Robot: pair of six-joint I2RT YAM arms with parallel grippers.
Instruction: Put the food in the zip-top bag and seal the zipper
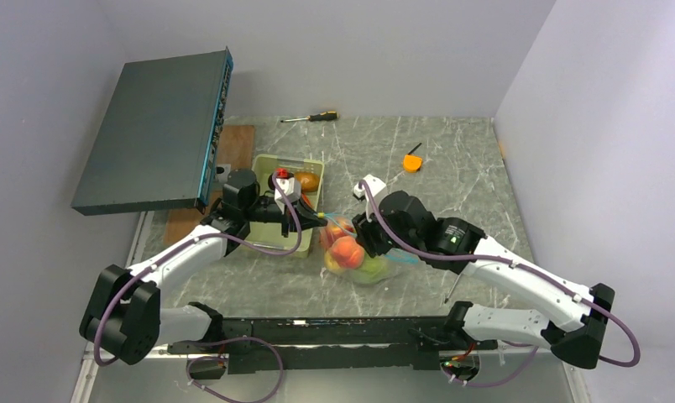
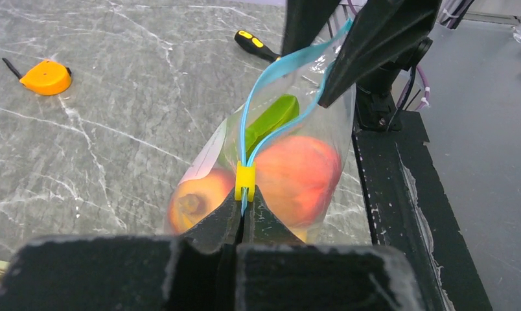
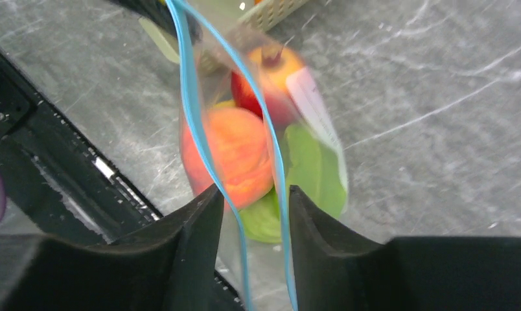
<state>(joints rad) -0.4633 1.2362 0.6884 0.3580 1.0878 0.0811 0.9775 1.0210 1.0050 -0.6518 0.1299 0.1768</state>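
My right gripper grabs the sides of the yellow slider (image 2: 245, 181) next, to seal the zipper, and leaves the zipper end to my left gripper.
The clear zip-top bag (image 1: 376, 269) hangs between my two grippers above the table, its mouth up. Inside lies food: orange-red peaches (image 2: 303, 175) (image 3: 235, 155), a red pomegranate (image 3: 271, 78) and a green piece (image 2: 274, 116). My left gripper (image 2: 245, 197) (image 1: 321, 220) is shut on the end of the teal zipper (image 2: 243, 136), just under the yellow slider (image 2: 245, 181). My right gripper (image 3: 254, 194) (image 1: 361, 231) stands open, with the zipper's two strips (image 3: 192, 97) running loose and apart between its fingers. More food (image 1: 307, 180) sits in the pale green tray (image 1: 316, 161).
An orange tape measure (image 1: 412, 162) and a screwdriver (image 1: 313, 117) lie at the back of the marble table. A second screwdriver (image 2: 254, 44) lies by the right arm. A dark flat box (image 1: 154, 130) leans at the left. The black base rail (image 1: 317, 332) runs along the near edge.
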